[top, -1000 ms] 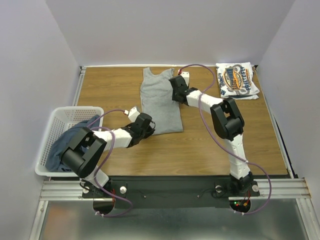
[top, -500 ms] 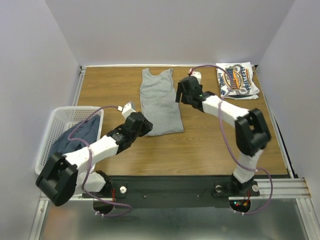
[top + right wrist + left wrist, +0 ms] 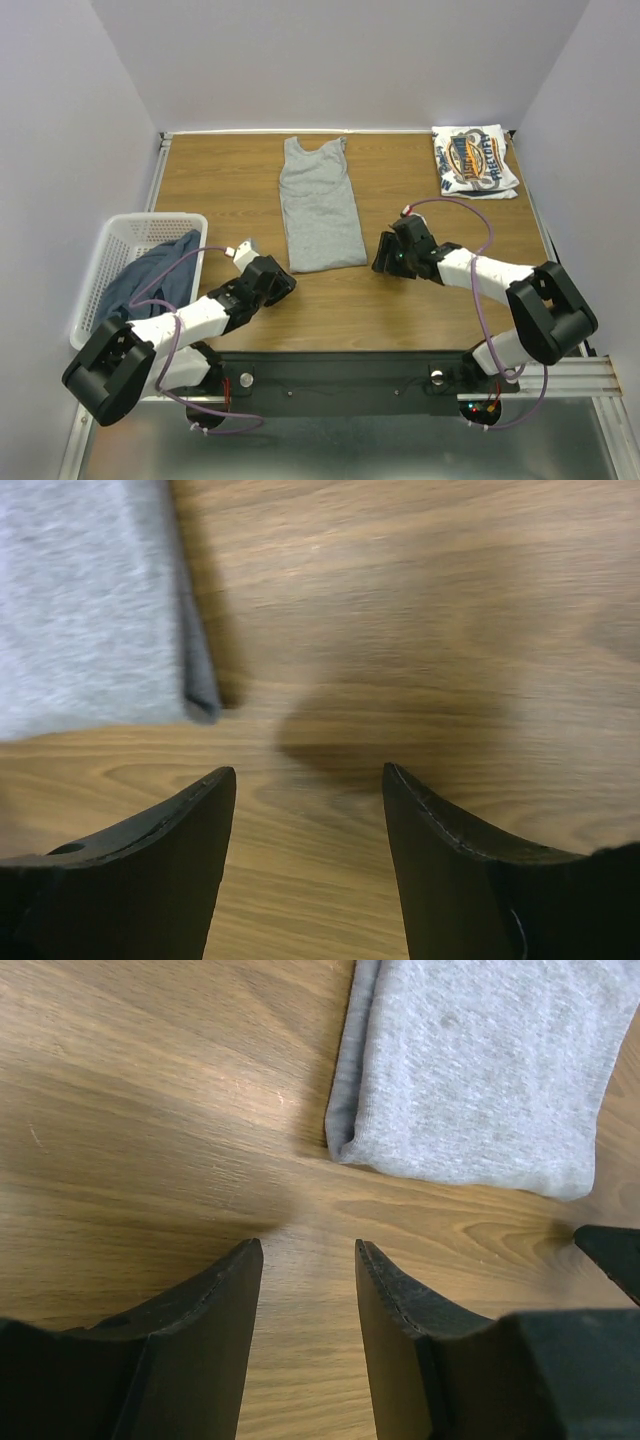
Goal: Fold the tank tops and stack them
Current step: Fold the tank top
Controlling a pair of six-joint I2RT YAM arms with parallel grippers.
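Next, the left gripper grips the grey tank top at its hem's near corner (image 3: 295, 268) (image 3: 352, 1148), opposite my right gripper, to fold it evenly toward the neck.
A light grey tank top (image 3: 320, 205) lies flat, folded lengthwise, in the middle of the table, neck at the far end. My left gripper (image 3: 284, 282) hovers just off its near left corner, open and holding nothing. The left wrist view shows the gripper (image 3: 308, 1246) over bare wood, with the grey hem (image 3: 480, 1070) ahead. My right gripper (image 3: 382, 258) is open beside the near right corner. Its wrist view also has the gripper (image 3: 308, 772) over wood and the grey corner (image 3: 90, 610) at upper left. A folded white printed tank top (image 3: 474, 160) rests at the far right. A dark blue tank top (image 3: 150, 282) sits crumpled in the basket.
The white lattice basket (image 3: 88, 300) stands at the table's left near edge. Grey walls close in the table on the left, right and far sides. A black part of the right arm (image 3: 612, 1258) shows at the right edge of the left wrist view.
Both arms have pulled back toward the near edge, away from the grey tank top. The left gripper has let go of its near left corner and opened. The right gripper has left the top's far right side.
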